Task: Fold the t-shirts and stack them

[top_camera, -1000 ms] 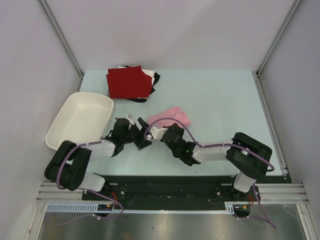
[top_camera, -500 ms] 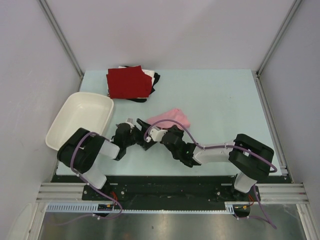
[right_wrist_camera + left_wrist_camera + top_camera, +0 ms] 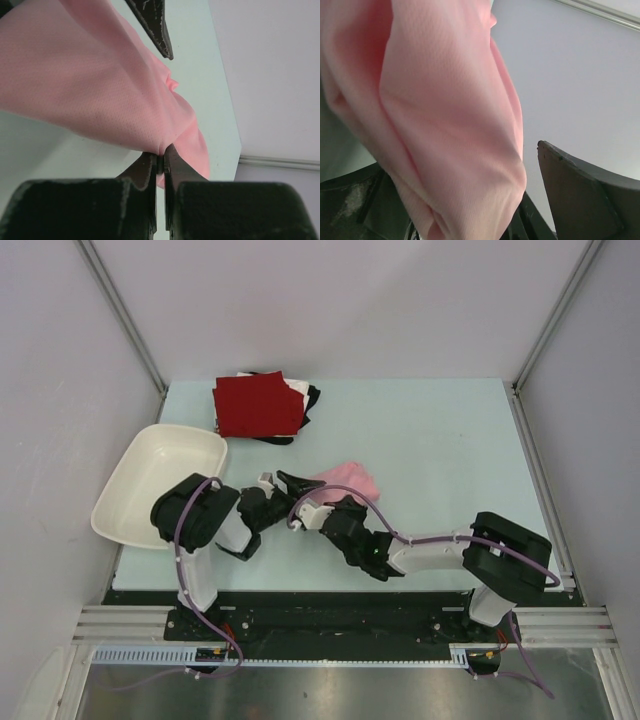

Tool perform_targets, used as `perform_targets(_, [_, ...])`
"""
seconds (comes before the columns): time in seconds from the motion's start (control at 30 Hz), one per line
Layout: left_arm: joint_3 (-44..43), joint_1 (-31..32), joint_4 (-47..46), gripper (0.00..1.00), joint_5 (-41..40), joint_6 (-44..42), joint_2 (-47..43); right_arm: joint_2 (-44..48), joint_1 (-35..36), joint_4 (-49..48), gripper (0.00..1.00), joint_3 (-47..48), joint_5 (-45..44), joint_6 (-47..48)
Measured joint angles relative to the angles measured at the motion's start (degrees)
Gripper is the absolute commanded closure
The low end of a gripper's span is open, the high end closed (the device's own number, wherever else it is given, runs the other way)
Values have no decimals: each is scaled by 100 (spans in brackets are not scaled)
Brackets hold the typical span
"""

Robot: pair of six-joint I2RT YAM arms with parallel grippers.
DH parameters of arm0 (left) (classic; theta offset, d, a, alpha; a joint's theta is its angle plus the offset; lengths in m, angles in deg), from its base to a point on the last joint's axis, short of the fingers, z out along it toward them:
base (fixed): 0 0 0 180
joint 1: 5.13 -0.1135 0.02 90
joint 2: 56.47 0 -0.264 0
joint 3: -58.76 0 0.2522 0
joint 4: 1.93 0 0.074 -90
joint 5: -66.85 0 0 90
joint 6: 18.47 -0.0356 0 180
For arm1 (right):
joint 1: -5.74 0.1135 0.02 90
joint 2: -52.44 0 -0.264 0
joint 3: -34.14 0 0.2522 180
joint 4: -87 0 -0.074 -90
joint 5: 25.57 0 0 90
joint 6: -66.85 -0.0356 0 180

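I'll grab the pink t-shirt's bunched side nearest the tub [image 3: 461, 192] next with my left gripper, so its body stays free to lay over the stack.
The light pink t-shirt [image 3: 348, 480] lies bunched on the table near the middle. My right gripper [image 3: 312, 503] is shut on a fold at its near edge, and the pinch shows in the right wrist view [image 3: 161, 156]. My left gripper [image 3: 290, 486] is open at the shirt's left side. In the left wrist view [image 3: 455, 167] pink cloth [image 3: 435, 110] hangs between its spread fingers [image 3: 580, 195]. One left fingertip [image 3: 155, 27] shows over the pink shirt [image 3: 85, 85] in the right wrist view. The folded dark red shirt [image 3: 257, 405] tops a stack with white [image 3: 298, 388] and black [image 3: 312, 400] ones at the back left.
A white plastic tub [image 3: 130, 475] stands at the left edge of the table, close to the left arm. The light green table top [image 3: 440, 440] is bordered by grey walls and metal rails on three sides.
My left arm has folded in and its gripper has moved right, up to the pink shirt, its fingers now around the cloth. My right gripper has stayed shut on the shirt, shifting slightly.
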Motion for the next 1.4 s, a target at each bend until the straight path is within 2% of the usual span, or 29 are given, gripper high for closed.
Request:
perform_targets(0.2, [-264,15,-39,2,0,33,210,289,120,66,100,-166,-107,-2])
perform_targets(0.33, [-413,24,149,21,0,-9,264,557,203,107,100,-267,-197,-28])
perform_targets(0.4, [-490,26,260,26,2,-37,315,660,229,127,100,-321,-214,-55])
perform_targets(0.67, [-710,26,603,71,50,-144,599,809,479,293,100,-527,-369,-295])
perform_targets(0.7, [-717,26,647,86,61,-133,612,809,529,334,100,-535,-389,-341])
perform_targets(0.73, [-743,26,734,96,94,-190,619,809,581,387,100,-540,-391,-398])
perform_targets(0.77, [-782,26,802,100,125,-210,619,811,658,507,94,-540,-400,-516])
perform_targets(0.8, [-870,26,920,100,175,-284,616,817,710,608,37,-542,-409,-610])
perform_targets(0.83, [-979,26,1086,100,216,-350,614,833,767,730,1,-551,-413,-726])
perform_targets(0.97, [-1493,24,2041,100,332,-758,417,994,894,1217,0,-562,-680,-1255])
perform_targets(1.13, [-2667,-101,3598,100,509,-1596,164,1423,925,1696,0,-546,-1488,-2275])
perform_targets(1.27, [-4100,-337,5134,100,632,-2439,155,2157,776,2597,0,-369,-1799,-3617])
perform_targets(1.4, [-5958,-577,6645,100,684,-3480,402,2931,470,3233,0,-280,-1764,-4710])
